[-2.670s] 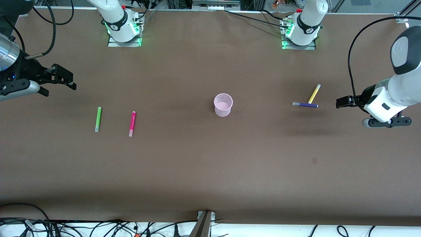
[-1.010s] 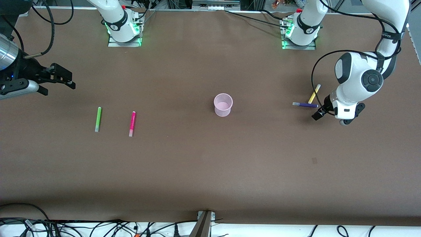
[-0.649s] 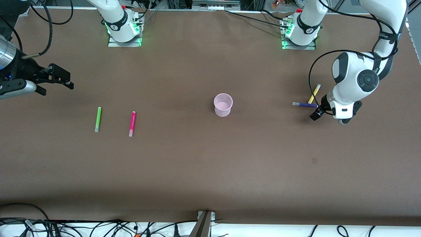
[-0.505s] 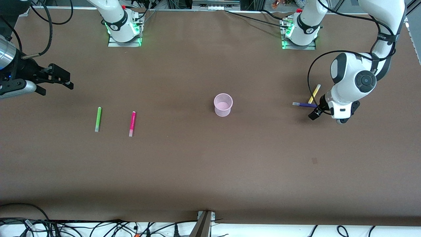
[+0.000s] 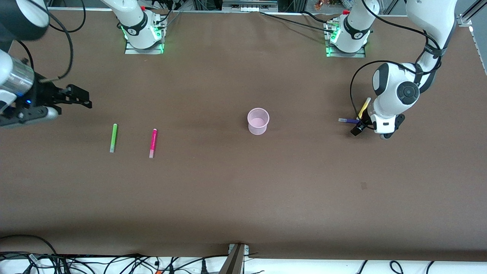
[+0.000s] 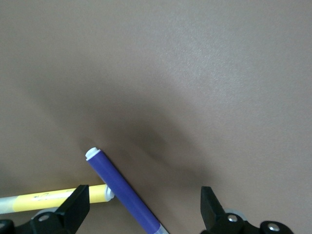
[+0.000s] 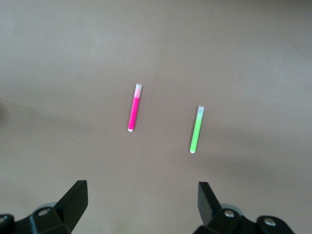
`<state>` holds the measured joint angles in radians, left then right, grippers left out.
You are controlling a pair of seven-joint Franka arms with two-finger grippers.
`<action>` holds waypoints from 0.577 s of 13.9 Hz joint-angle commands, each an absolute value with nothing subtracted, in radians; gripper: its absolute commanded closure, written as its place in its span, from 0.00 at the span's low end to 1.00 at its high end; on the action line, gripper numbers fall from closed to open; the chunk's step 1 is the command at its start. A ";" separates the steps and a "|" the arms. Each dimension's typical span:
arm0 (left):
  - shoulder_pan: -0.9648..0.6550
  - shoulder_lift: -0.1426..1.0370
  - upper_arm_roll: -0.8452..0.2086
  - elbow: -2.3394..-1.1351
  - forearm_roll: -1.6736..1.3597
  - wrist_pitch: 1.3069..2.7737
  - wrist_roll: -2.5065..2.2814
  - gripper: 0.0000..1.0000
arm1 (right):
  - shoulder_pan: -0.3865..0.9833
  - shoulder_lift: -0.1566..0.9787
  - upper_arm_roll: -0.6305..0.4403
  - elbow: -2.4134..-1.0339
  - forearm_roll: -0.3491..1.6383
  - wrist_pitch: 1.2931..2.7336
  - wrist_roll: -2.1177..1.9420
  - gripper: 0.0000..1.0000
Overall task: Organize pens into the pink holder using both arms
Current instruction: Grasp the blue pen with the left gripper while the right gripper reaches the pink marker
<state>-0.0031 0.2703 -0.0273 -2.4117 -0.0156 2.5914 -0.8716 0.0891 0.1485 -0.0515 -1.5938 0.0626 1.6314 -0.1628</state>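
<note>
Next, my left gripper takes hold of the purple pen by its body (image 5: 352, 121) to get it into the pink holder (image 5: 258, 121).
The pink holder (image 5: 258, 121) stands upright mid-table. The purple pen (image 5: 345, 120) and yellow pen (image 5: 364, 106) lie touching toward the left arm's end. My left gripper (image 5: 360, 123) is open and low over the purple pen. In the left wrist view the purple pen (image 6: 124, 195) lies between the fingers (image 6: 77, 207) of that gripper (image 6: 144, 210), with the yellow pen (image 6: 58, 199) beside it. The green pen (image 5: 113, 137) and magenta pen (image 5: 153, 143) lie toward the right arm's end. My right gripper (image 5: 80, 99) is open and empty in the air. Its view (image 7: 141, 202) shows the magenta pen (image 7: 133, 114) and the green pen (image 7: 196, 129).
The brown table (image 5: 243, 190) carries only the pens and holder. The arm bases (image 5: 142, 34) stand along the table's edge farthest from the front camera. Cables lie off the edge nearest that camera.
My left arm has swung in from the left arm's end and lowered its open gripper onto the purple pen. My right gripper has shifted slightly toward the green pen.
</note>
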 commanded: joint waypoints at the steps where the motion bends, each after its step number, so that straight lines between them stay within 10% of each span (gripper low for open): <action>1: 0.000 0.270 -0.029 -2.418 -0.020 2.603 -0.858 0.00 | 0.078 0.190 -0.052 -1.578 0.049 1.614 -0.178 0.00; 8: 0.018 0.275 -0.026 -2.424 -0.012 2.603 -0.808 0.11 | 0.084 0.160 -0.043 -1.849 0.071 1.868 -0.128 0.00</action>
<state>0.0047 0.2750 -0.0254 -2.4153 -0.0156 2.5914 -0.8412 0.0839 0.2246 -0.0527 -1.7097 0.0637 1.7708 -0.1566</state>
